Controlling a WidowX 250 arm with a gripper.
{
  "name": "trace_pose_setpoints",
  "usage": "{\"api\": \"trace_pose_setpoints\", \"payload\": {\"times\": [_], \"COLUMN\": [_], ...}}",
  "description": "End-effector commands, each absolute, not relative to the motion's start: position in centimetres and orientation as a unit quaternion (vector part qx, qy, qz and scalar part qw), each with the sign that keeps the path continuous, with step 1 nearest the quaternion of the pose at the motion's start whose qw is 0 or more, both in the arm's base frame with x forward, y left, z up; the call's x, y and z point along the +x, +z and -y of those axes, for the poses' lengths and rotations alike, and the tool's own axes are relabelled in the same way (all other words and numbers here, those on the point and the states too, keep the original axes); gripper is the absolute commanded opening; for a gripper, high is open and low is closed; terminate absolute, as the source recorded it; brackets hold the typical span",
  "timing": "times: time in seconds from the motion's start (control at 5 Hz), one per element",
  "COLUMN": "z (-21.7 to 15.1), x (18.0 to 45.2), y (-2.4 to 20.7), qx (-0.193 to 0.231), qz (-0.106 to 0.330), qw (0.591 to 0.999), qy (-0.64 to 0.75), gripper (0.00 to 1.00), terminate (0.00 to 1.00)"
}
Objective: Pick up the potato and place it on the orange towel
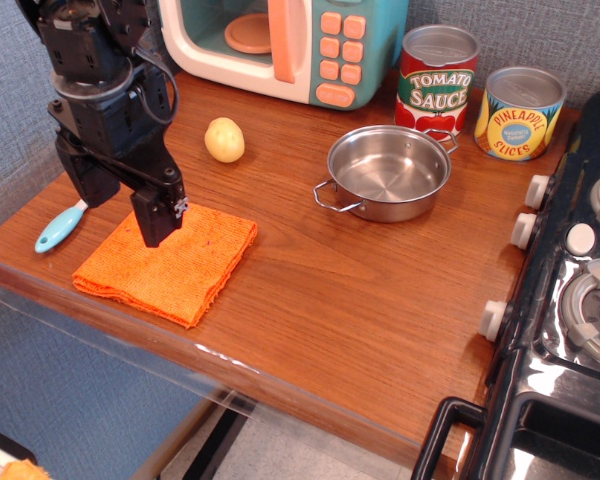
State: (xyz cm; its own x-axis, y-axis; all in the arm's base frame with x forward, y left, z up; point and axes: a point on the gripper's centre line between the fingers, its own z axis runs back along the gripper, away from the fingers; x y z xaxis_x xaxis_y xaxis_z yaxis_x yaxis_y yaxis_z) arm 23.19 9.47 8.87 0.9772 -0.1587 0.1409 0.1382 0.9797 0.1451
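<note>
The gripper will set the potato on the orange towel [175, 265], so next it should hold the pale-yellow potato by its rounded middle [225, 141].
The potato [224, 139] is small, pale yellow and egg-shaped. It lies on the wooden table in front of the toy microwave. The orange towel [175, 265] lies flat near the table's front left edge. My black gripper [125, 205] hangs over the towel's far left corner, to the left of and nearer than the potato. Its jaws stand apart and hold nothing. It hides part of the towel's back corner.
A steel pot [388, 172] stands right of centre. A toy microwave [280, 45] holding a peach plate [248, 33] is at the back. A tomato sauce can [437, 78] and a pineapple can [520, 112] stand at the back right. A blue-handled tool [60, 228] lies at the left edge. A toy stove [570, 300] is on the right.
</note>
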Motion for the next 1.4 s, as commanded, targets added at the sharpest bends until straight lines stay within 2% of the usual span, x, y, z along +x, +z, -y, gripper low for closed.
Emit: {"api": "trace_pose_setpoints", "payload": {"times": [0.0, 0.8, 1.0, 1.2], "z": [-9.5, -13.3, -14.4, -15.3], "x": [23.2, 36.6, 38.3, 38.6], "y": [8.9, 6.1, 5.8, 5.0], "qx": [0.067, 0.069, 0.062, 0.075], "qz": [0.076, 0.047, 0.044, 0.033], "qw": [0.992, 0.987, 0.981, 0.976], "qy": [-0.075, 0.134, 0.180, 0.201], "gripper": [1.00, 1.00, 1.00, 1.00], "terminate": [0.00, 0.00, 0.00, 0.00]}}
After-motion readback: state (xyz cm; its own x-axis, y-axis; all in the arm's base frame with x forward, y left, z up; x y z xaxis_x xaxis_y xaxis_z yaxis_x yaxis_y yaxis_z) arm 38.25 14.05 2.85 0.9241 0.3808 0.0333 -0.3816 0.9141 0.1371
